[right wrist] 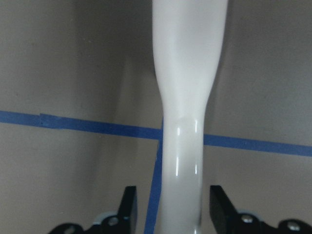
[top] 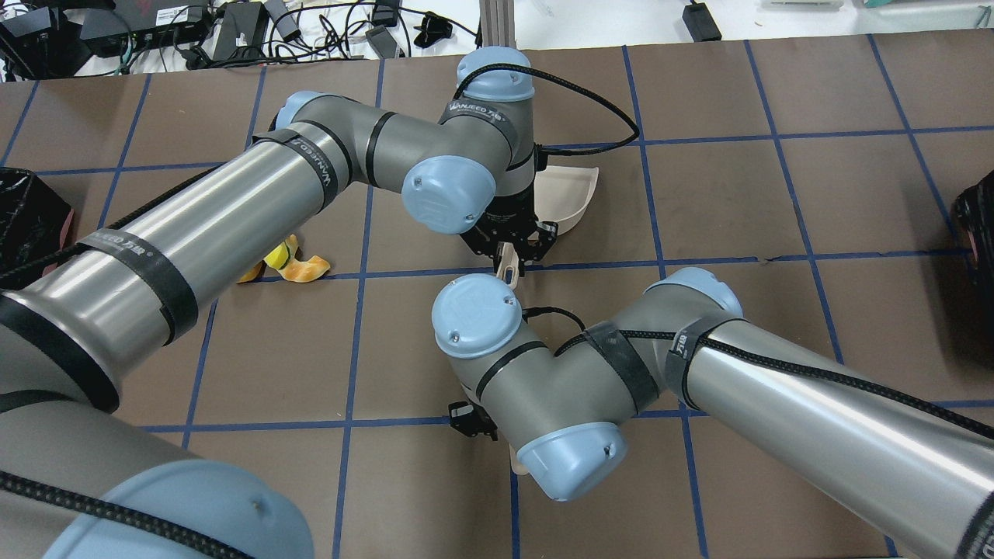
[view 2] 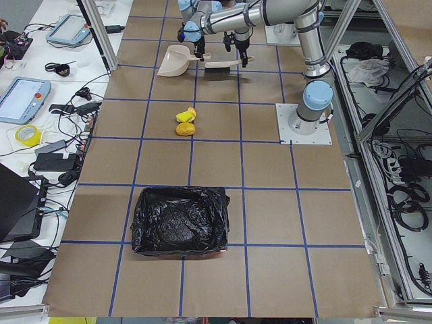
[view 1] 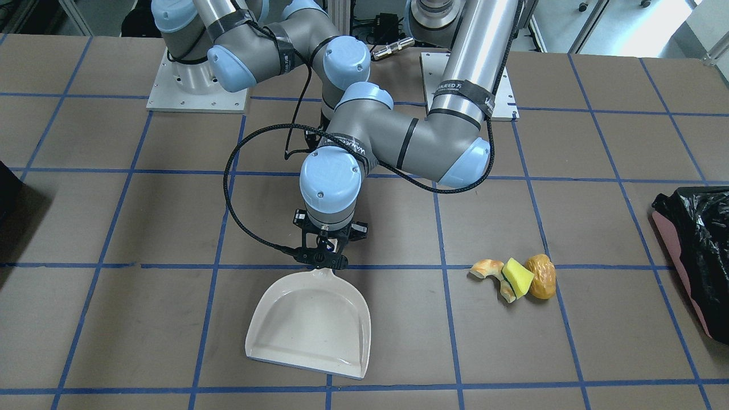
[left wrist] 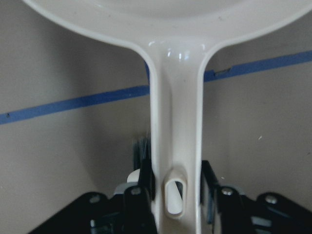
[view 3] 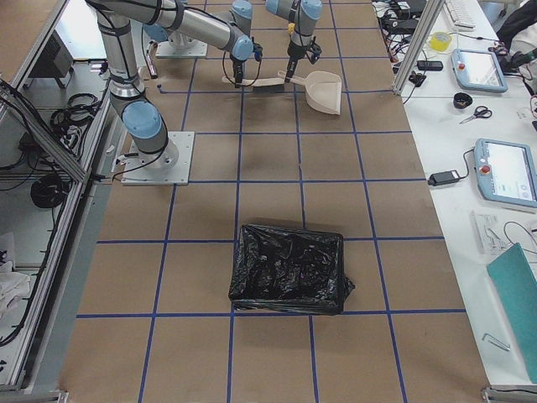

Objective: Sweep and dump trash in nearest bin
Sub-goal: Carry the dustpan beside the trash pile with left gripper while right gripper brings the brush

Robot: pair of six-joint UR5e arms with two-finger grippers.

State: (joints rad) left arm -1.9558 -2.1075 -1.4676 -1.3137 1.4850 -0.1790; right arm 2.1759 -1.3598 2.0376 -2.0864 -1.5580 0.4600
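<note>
Next, the right gripper grabs the white brush by its slim handle (right wrist: 182,180) to sweep the trash together for the bin.
The trash lies together on the table: a tan-orange pastry bit (view 1: 488,269), a yellow-green wedge (view 1: 519,277) and a brown nut-like piece (view 1: 541,277). The bin (view 1: 696,228), pink-sided with a black bag, stands further out on my left; it also shows in the exterior left view (view 2: 179,219). My left gripper (view 1: 325,255) is shut on the handle of the white dustpan (view 1: 312,319), which rests on the table away from the trash. In the right wrist view my right gripper (right wrist: 173,209) is open, its fingers on either side of the white brush handle (right wrist: 187,97) with gaps.
A second black-bagged bin (view 3: 289,269) stands at my right end of the table, far from the trash. My two forearms come close together from opposite sides above the table's middle. Cables and devices lie beyond the far edge (top: 233,31).
</note>
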